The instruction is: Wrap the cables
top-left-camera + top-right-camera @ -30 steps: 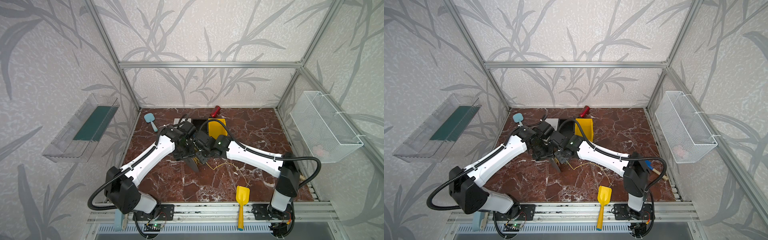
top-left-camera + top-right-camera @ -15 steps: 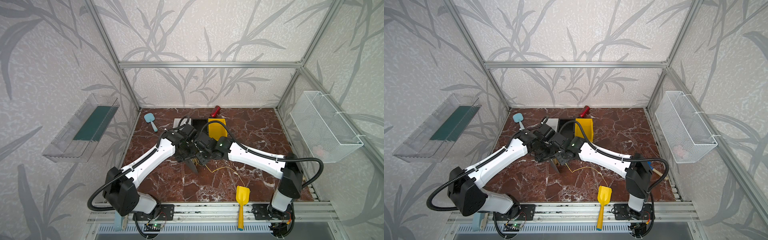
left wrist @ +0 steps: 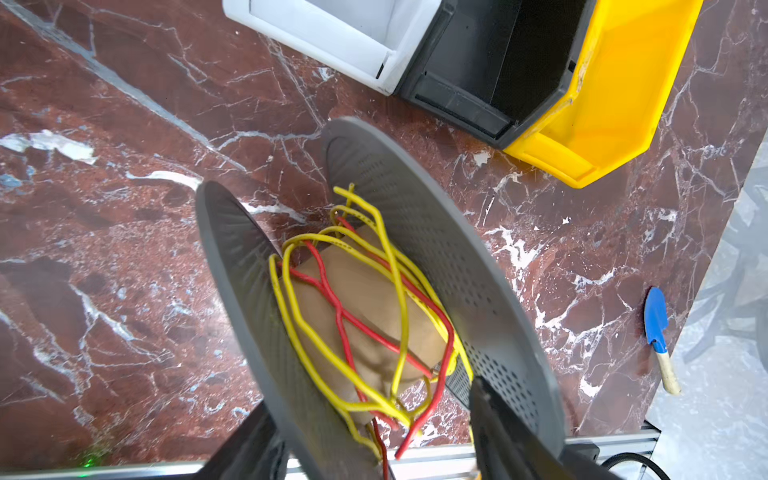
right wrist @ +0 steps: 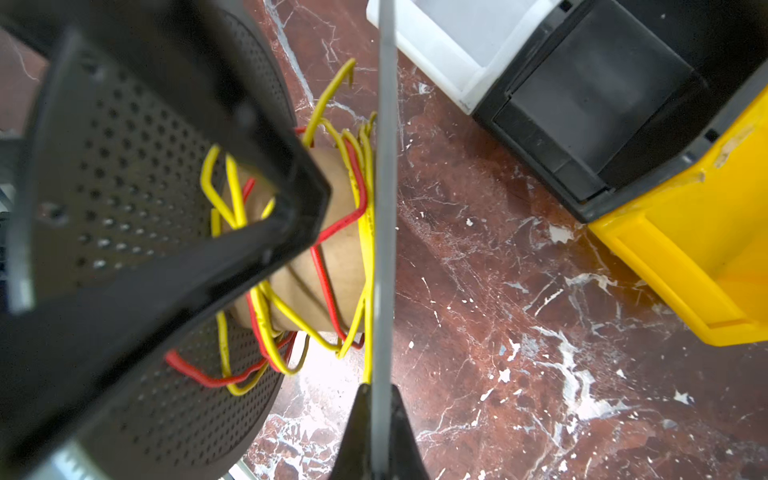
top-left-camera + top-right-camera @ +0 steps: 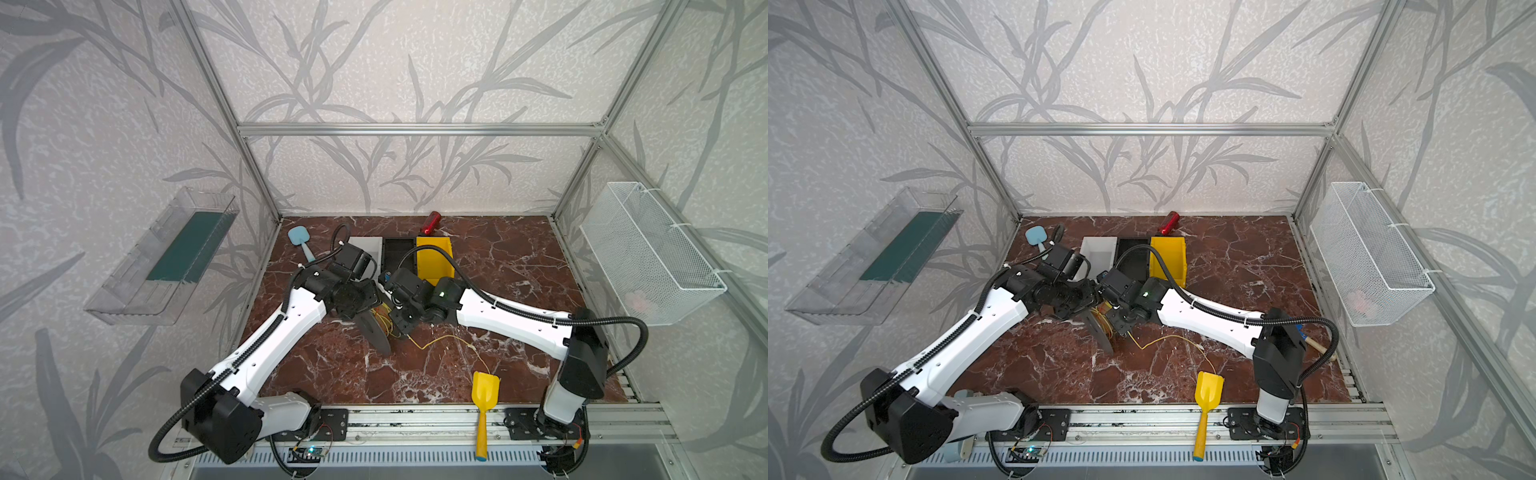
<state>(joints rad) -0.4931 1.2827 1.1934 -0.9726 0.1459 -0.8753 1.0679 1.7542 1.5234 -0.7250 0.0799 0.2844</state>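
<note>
Next, my left gripper grabs the spool by the rim edge opposite my right gripper, which keeps the spool's core open to wrap cables.
The cables are a thin yellow wire [image 3: 399, 316] wound in loose turns, together with a red wire [image 3: 345, 320], on the cardboard core of a grey spool [image 3: 436, 232]. In both top views the spool [image 5: 374, 334] stands on edge on the marble floor, and a loose yellow tail [image 5: 440, 338] trails toward the front right. My left gripper [image 3: 372, 399] is open, one finger on each side of the spool. My right gripper [image 4: 374, 390] is shut on the thin edge of one spool flange [image 4: 384, 208]. Both grippers [image 5: 370, 307] [image 5: 401, 328] meet over the spool.
White [image 5: 365, 245], black [image 5: 399, 249] and yellow [image 5: 434, 257] bins stand just behind the arms, with a red can [image 5: 431, 222] at the back wall. A yellow toy shovel [image 5: 484, 390] lies at the front edge, a light blue one at the back left, a blue shovel [image 3: 656, 316] far right.
The left gripper's jaws have spread wider around the spool. The loose yellow tail still reaches the yellow shovel. The right gripper has stayed shut on the flange.
</note>
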